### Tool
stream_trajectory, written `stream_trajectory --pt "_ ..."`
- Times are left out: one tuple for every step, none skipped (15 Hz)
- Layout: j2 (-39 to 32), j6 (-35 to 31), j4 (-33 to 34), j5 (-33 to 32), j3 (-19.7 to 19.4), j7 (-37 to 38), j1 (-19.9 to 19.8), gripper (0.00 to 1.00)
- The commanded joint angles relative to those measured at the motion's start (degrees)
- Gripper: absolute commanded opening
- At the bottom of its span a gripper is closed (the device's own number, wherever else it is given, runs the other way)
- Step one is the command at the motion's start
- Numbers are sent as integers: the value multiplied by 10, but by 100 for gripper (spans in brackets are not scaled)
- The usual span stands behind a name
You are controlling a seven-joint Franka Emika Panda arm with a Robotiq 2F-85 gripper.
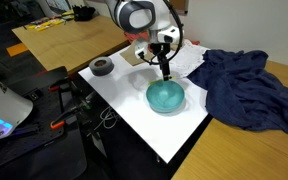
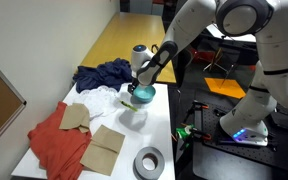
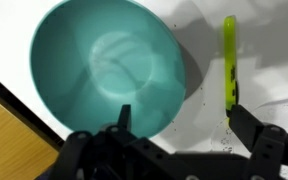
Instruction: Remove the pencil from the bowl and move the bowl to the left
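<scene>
The robot's gripper should go lower before it closes on the teal bowl's rim, because its open fingers are on both sides of the bowl's rim in the wrist view but still above it.
The teal bowl (image 3: 104, 70) fills the left of the wrist view and stands empty on the white table; it also shows in both exterior views (image 1: 165, 97) (image 2: 142, 95). The yellow-green pencil (image 3: 229, 62) lies on the white surface to the right of the bowl, outside it. My gripper (image 3: 179, 118) is open and empty, one finger over the bowl's rim, the other just below the pencil's end. In an exterior view the gripper (image 1: 165, 72) hangs just above the bowl's far edge.
A dark blue cloth (image 1: 246, 88) lies beside the bowl. A dark grey tape ring (image 1: 102, 66) sits at a table corner, also seen in an exterior view (image 2: 149, 162). A red cloth (image 2: 54, 145) and cardboard pieces (image 2: 102, 148) lie further along. A wooden tabletop (image 1: 69, 38) adjoins.
</scene>
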State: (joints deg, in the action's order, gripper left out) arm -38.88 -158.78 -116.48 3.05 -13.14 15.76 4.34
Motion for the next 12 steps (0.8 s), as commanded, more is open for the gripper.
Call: stream_trajectory --pt "-4 24 12 12 30 -6 -32 100" --pt "-8 20 14 14 34 -8 -37 100" --pt "-13 19 17 16 39 -9 -43 100" --pt "-20 17 20 16 43 -10 -48 100" --pt "-27 17 24 18 46 -12 -54 100" --pt "-34 16 28 18 49 -13 -58 100" --pt "-42 13 32 18 52 -13 -61 100" --pt "-49 13 36 17 52 -12 -63 100" --pt "-56 11 39 15 50 -11 -62 89" --pt "-61 9 43 14 50 -12 -62 72" --pt "-65 8 46 13 49 -12 -61 66" --pt "-68 7 49 13 49 -12 -61 56"
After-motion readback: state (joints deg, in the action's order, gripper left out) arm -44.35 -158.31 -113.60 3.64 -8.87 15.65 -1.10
